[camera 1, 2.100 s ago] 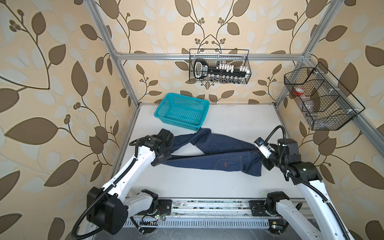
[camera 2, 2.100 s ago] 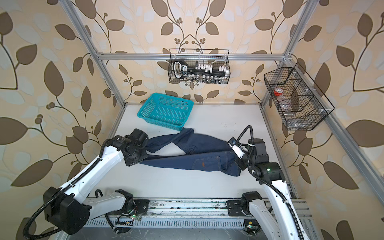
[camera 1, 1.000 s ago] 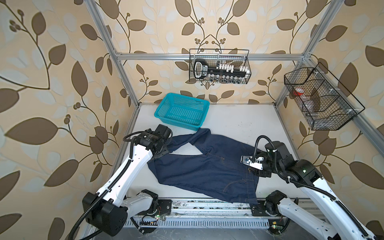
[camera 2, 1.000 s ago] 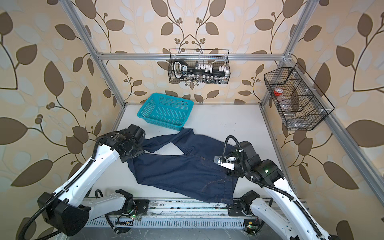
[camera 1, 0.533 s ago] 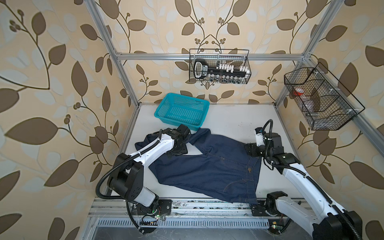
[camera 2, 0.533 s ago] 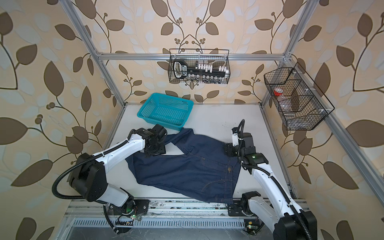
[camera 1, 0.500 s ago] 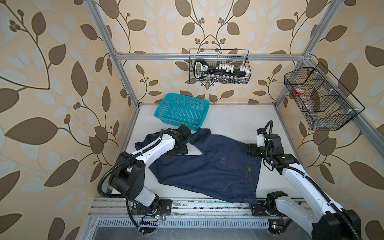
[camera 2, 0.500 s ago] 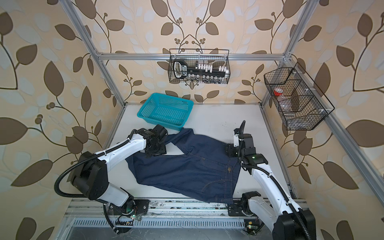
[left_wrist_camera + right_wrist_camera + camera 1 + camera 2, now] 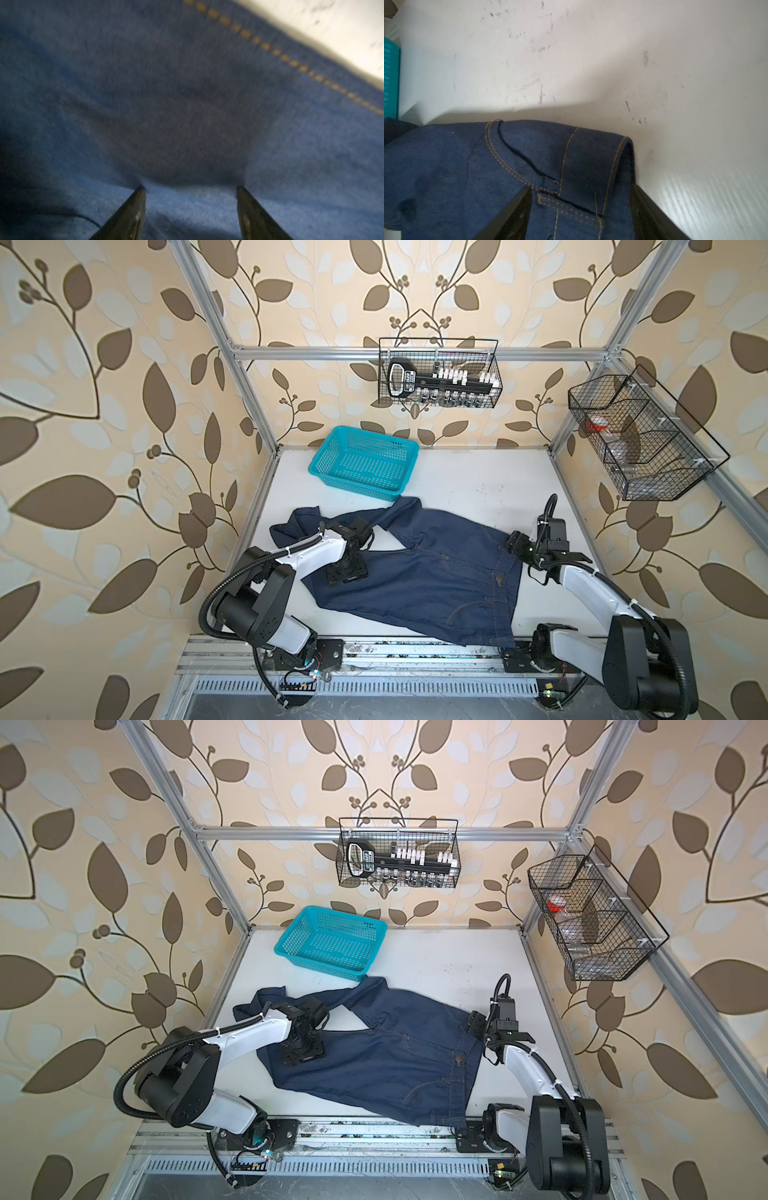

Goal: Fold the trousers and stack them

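Note:
My right gripper is about to grip the far waistband corner (image 9: 508, 536) (image 9: 619, 148). This will stretch the trousers flat for folding.
The dark navy trousers (image 9: 432, 585) (image 9: 386, 1065) lie spread on the white table in both top views. The waistband is at the right and the legs run left toward the basket. My left gripper (image 9: 347, 572) (image 9: 302, 1050) points down on a leg. In its wrist view its gripper (image 9: 191, 188) is open, the fingertips resting on blurred denim (image 9: 187, 93) with orange stitching. My right gripper (image 9: 514, 543) (image 9: 476, 1025) is at the far waistband corner. In the right wrist view this gripper (image 9: 581, 187) is open, and its fingers straddle the waistband (image 9: 591, 158).
A teal plastic basket (image 9: 353, 484) (image 9: 320, 964) stands at the back left, touching a trouser leg. Two wire baskets hang on the back wall (image 9: 440, 377) and the right wall (image 9: 640, 439). The near trouser edge overhangs the metal rail (image 9: 415, 651). Bare table lies behind the waistband.
The trousers were already lying spread open. My left gripper moved from the left edge onto the leg, and my right gripper moved to the far waistband corner.

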### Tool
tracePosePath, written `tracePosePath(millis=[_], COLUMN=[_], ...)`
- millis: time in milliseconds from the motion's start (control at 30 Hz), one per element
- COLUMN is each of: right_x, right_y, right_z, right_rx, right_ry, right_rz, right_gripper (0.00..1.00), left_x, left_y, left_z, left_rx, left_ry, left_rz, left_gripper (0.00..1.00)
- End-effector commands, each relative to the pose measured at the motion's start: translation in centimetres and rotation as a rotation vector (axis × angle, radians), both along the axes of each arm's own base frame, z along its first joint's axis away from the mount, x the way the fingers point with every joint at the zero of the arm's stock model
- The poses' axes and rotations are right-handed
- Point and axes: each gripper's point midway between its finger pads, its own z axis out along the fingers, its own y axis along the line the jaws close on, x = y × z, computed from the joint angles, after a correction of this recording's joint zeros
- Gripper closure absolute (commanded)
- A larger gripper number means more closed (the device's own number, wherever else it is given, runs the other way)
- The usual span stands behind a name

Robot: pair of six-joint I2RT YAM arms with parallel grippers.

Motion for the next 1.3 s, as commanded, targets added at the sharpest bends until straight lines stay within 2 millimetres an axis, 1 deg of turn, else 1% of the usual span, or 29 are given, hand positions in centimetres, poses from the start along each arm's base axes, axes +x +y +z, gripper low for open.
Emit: tracePosePath(millis=[0, 67, 133, 200, 267, 300, 367, 433, 533, 600, 633, 667, 767, 833, 900, 967, 1033, 1100, 1167, 1267], right_x=[1.5, 2.0, 2.3, 2.8, 3.7, 4.0, 5.4, 6.6, 7.7, 8.1, 8.3, 8.4, 8.1, 7.9, 7.7, 7.3, 6.7, 6.2, 5.7, 5.3], right_y=[0.8, 0.8, 0.8, 0.9, 0.8, 0.7, 0.6, 0.8, 1.6, 1.8, 2.2, 2.5, 2.9, 2.7, 2.5, 2.2, 2.2, 2.1, 2.1, 2.2], right_z=[-0.3, -1.0, -1.5, -1.6, -0.6, -0.1, 1.8, 3.6, 6.2, 8.1, 9.2, 10.2, 12.5, 13.8, 14.9, 15.6, 15.5, 15.0, 14.2, 13.6], right_rx=[0.078, 0.087, 0.093, 0.092, 0.067, 0.049, -0.007, -0.069, -0.135, -0.181, -0.201, -0.229, -0.338, -0.399, -0.437, -0.473, -0.486, -0.491, -0.487, -0.478], right_ry=[-0.041, -0.031, -0.02, -0.022, -0.045, -0.05, -0.082, -0.089, -0.116, -0.136, -0.162, -0.183, -0.222, -0.244, -0.27, -0.28, -0.281, -0.276, -0.266, -0.265], right_rz=[0.032, 0.033, 0.039, 0.065, 0.104, 0.124, 0.215, 0.332, 0.513, 0.585, 0.634, 0.673, 0.774, 0.794, 0.79, 0.776, 0.776, 0.769, 0.766, 0.761], right_gripper=[0.3, 0.34, 0.4, 0.54, 0.71, 0.77, 0.89, 0.96, 0.97, 0.97, 1.0, 1.0, 1.0, 1.0, 1.0, 1.0, 1.0, 1.0, 1.0, 1.0], left_x=[-1.0, -1.4, -1.3, -0.7, 0.3, 0.8, 2.2, 3.4, 5.0, 6.5, 7.4, 8.4, 11.6, 13.4, 14.7, 15.9, 16.6, 17.5, 17.9, 18.2], left_y=[0.0, 0.0, 0.0, -0.3, -0.6, -0.8, -1.1, -1.3, -1.7, -2.3, -2.4, -2.5, -3.3, -3.8, -3.7, -4.0, -4.3, -3.2, -2.1, -0.9], left_z=[0.9, 1.2, 1.9, 3.2, 4.8, 5.5, 7.0, 8.1, 9.1, 9.4, 9.7, 9.7, 10.0, 9.5, 8.8, 8.3, 7.8, 7.0, 6.2, 5.7], left_rx=[-0.033, -0.04, -0.043, -0.054, -0.065, -0.068, -0.068, -0.061, -0.048, -0.047, -0.038, -0.016, 0.037, 0.073, 0.124, 0.142, 0.169, 0.235, 0.202, 0.155], left_ry=[-0.005, 0.003, -0.005, -0.03, -0.073, -0.094, -0.138, -0.169, -0.201, -0.231, -0.256, -0.278, -0.354, -0.383, -0.365, -0.334, -0.319, -0.293, -0.252, -0.221], left_rz=[0.02, 0.013, -0.002, -0.018, -0.03, -0.035, -0.045, -0.058, -0.074, -0.11, -0.137, -0.167, -0.321, -0.448, -0.536, -0.62, -0.701, -0.733, -0.748, -0.78], left_gripper=[0.3, 0.3, 0.29, 0.29, 0.29, 0.28, 0.28, 0.28, 0.27, 0.25, 0.25, 0.24, 0.23, 0.22, 0.21, 0.21, 0.21, 0.19, 0.18, 0.19])
